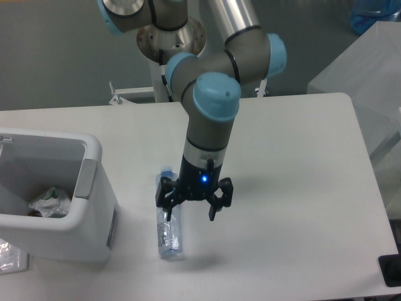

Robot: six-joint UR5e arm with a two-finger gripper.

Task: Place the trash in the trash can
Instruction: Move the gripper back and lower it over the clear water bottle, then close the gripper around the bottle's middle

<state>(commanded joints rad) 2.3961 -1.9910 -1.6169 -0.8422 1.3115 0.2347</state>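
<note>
My gripper should next grab the clear plastic bottle by its slim body (168, 224), then drop it into the trash can.
A slim clear plastic bottle (169, 229) with a blue cap lies on the white table (294, 163), cap toward the back, just right of the trash can. The trash can (94, 188) is a white boxy bin with a thick rim and a grey side panel, at the left. A crumpled clear-white wrapper (50, 202) lies inside it. My gripper (192, 209) points down, open and empty, well above the table. Its left finger (166, 202) overlaps the bottle's upper part and its right finger stands to the bottle's right.
A piece of clear plastic (9, 257) lies at the front left beside the bin. The arm's base (170, 37) stands at the table's back edge. A white box (366, 63) is off the table's right side. A dark object (390, 271) sits at the front right corner.
</note>
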